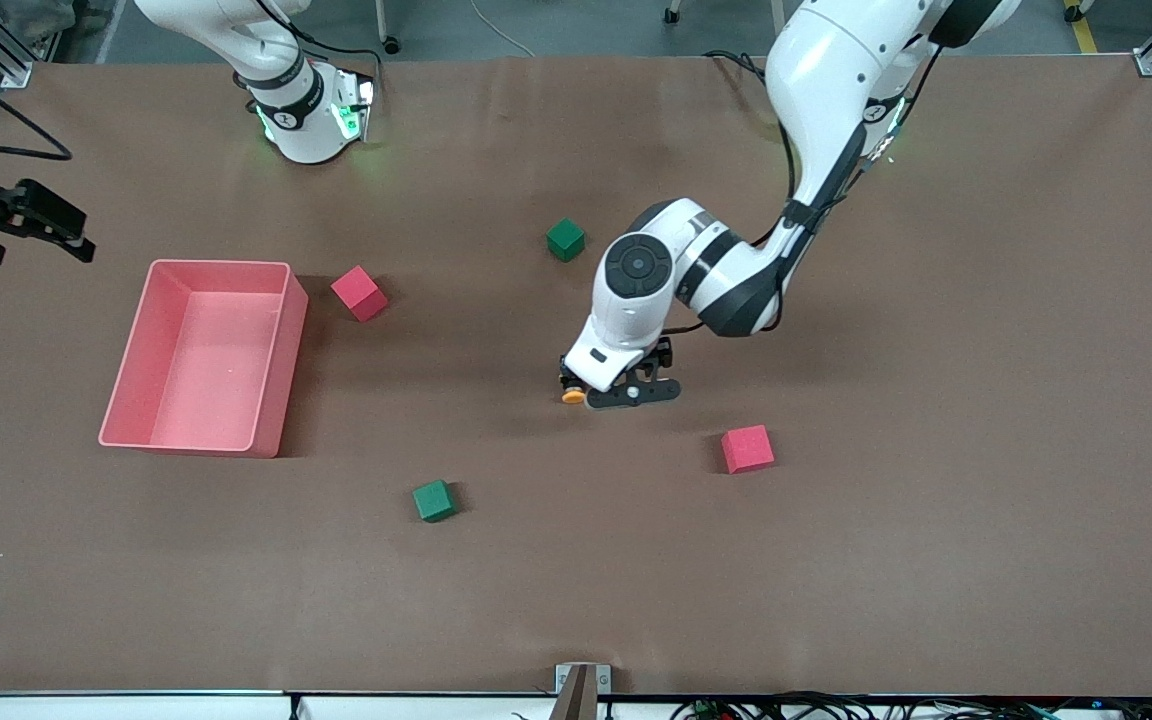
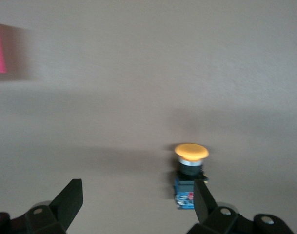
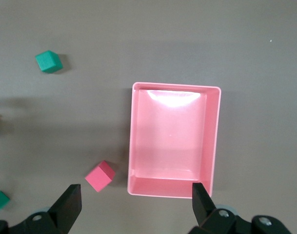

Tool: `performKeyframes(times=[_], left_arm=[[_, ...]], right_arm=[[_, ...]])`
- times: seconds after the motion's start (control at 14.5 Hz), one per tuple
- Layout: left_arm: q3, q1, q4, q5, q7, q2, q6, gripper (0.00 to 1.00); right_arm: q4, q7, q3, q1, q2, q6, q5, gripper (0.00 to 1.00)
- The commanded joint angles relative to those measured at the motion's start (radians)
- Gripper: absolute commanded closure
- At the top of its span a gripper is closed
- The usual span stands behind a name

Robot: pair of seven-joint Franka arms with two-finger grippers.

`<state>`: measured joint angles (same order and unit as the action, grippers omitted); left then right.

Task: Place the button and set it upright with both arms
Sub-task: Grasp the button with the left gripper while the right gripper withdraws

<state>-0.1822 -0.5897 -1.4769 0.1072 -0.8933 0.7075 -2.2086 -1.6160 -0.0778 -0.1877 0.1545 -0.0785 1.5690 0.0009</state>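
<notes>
My left gripper will grab the button by its blue base (image 2: 184, 197) next. The button's orange cap (image 2: 191, 150) then stays free to press.
The button (image 1: 573, 396) has an orange cap and a black and blue body, and sits on the brown table near its middle. In the left wrist view the button (image 2: 191, 168) shows cap above body, right against one fingertip (image 2: 201, 195). It lies on its side. My left gripper (image 1: 620, 392) is low over the table, open wide (image 2: 138, 187) and holds nothing. My right gripper (image 1: 46, 222) hangs high at the right arm's end, open and empty (image 3: 136, 187), over the pink bin (image 3: 214, 141).
The pink bin (image 1: 276, 370) stands toward the right arm's end. Red cubes lie beside the bin (image 1: 359, 293) and nearer the front camera than the button (image 1: 747, 448). One green cube (image 1: 566, 240) lies nearer the bases, another (image 1: 433, 500) nearer the front camera.
</notes>
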Motion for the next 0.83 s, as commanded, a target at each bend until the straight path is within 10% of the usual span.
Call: performKeyframes(times=[0.0, 0.76], left_arm=[[0.015, -0.060, 0.090, 0.020, -0.019, 0.075, 0.003, 0.00], [0.061, -0.145, 0.101, 0.029, -0.070, 0.164, -0.105, 0.00]], right_arm=[[0.005, -0.040, -0.004, -0.004, -0.007, -0.024, -0.013, 0.00], [0.010, -0.039, 0.001, -0.021, 0.003, 0.003, -0.013, 0.00]])
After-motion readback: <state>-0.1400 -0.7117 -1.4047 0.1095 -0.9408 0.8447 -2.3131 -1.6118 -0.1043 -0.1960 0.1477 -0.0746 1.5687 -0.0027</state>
